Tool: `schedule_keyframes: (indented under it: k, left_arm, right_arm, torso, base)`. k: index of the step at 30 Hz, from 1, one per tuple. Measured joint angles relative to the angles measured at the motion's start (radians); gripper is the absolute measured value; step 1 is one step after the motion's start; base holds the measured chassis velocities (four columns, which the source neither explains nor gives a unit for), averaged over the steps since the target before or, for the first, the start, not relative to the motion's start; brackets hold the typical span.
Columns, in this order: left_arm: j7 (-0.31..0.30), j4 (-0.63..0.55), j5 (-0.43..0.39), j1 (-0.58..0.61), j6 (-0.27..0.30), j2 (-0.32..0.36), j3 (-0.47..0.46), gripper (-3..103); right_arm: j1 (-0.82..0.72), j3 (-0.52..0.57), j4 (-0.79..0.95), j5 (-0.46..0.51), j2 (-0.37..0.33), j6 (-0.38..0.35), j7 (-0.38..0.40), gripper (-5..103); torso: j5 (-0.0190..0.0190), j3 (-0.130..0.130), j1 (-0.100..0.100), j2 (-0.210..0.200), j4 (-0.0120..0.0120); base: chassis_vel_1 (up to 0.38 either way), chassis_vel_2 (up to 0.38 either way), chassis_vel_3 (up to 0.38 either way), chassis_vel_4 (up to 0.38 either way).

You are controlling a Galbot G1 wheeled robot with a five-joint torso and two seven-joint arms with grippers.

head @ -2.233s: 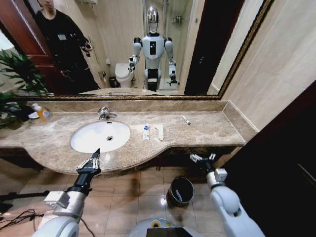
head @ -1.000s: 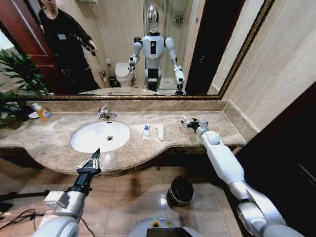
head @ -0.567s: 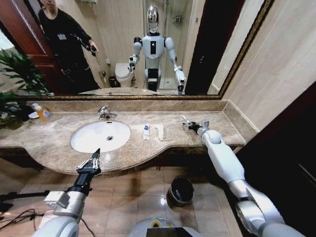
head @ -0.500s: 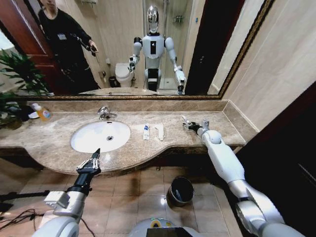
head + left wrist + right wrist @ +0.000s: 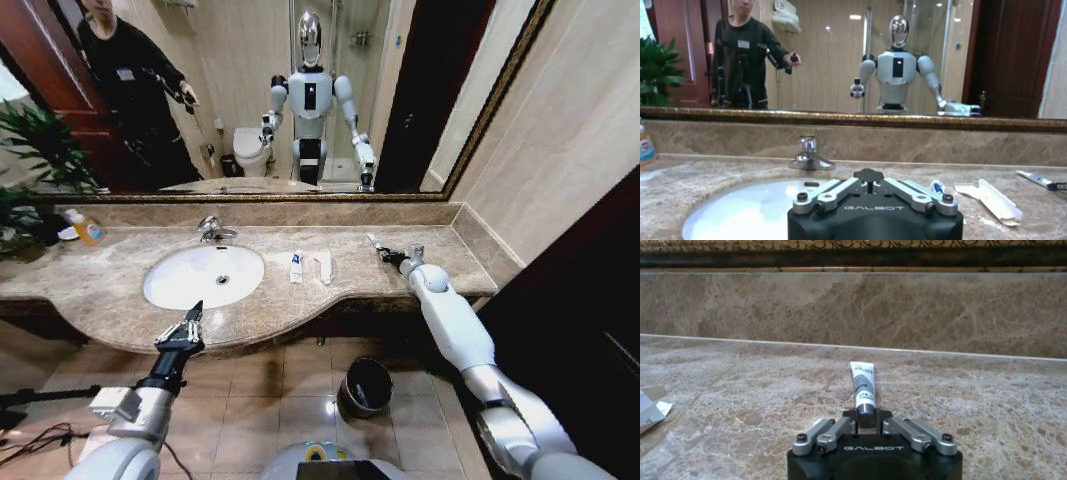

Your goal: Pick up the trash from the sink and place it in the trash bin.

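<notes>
The right gripper already holds the small white tube by its dark end with the cap (image 5: 866,410), and next needs to carry it over to drop the tube in the trash bin.
A small white tube (image 5: 374,241) (image 5: 863,382) lies flat on the marble counter at the right. My right gripper (image 5: 390,256) is down at the tube's near end, closed on its dark cap, and the tube still rests on the stone. A white tube with blue marks (image 5: 296,267) (image 5: 937,187) and a white packet (image 5: 324,266) (image 5: 990,197) lie on the counter just right of the sink (image 5: 190,292), whose basin looks bare. The trash bin (image 5: 366,386) stands on the floor below the counter. My left gripper (image 5: 182,324) hangs closed in front of the counter edge, before the sink.
A chrome faucet (image 5: 211,229) stands behind the basin. An orange-yellow bottle (image 5: 84,228) and a plant (image 5: 35,150) are at the far left. A mirror runs along the back and a wall closes the counter's right end. The tiled floor spreads around the bin.
My right arm has moved forward and down to the counter and reached the small tube, settling slightly nearer it in the last half second. The left arm has not moved.
</notes>
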Motion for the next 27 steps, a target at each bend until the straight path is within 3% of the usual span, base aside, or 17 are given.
schedule_keyframes:
  k: [13, 18, 27]
  left_arm:
    - [0.0, 0.0, 0.0, 0.0, 0.0, 0.0, 0.0, 0]
    - [0.0, 0.0, 0.0, 0.0, 0.0, 0.0, 0.0, 0]
    - [0.0, 0.0, 0.0, 0.0, 0.0, 0.0, 0.0, 0]
  right_arm:
    - [-0.031, 0.026, 0.07, 0.02, -0.004, 0.008, 0.047, 16]
    - [-0.088, 0.05, 0.173, 0.064, -0.028, 0.009, 0.098, 16]
    - [-0.343, 0.117, 0.478, 0.123, -0.097, -0.017, 0.154, 16]
  torso:
    - [0.0001, 0.0, 0.0, 0.0, 0.0001]
    - [0.0001, 0.0, 0.0, 0.0, 0.0]
    - [0.0, 0.0, 0.0, 0.0, -0.0002]
  base:
    - [0.0, 0.0, 0.0, 0.0]
    - [0.0, 0.0, 0.0, 0.0]
    - [0.0, 0.0, 0.0, 0.0]
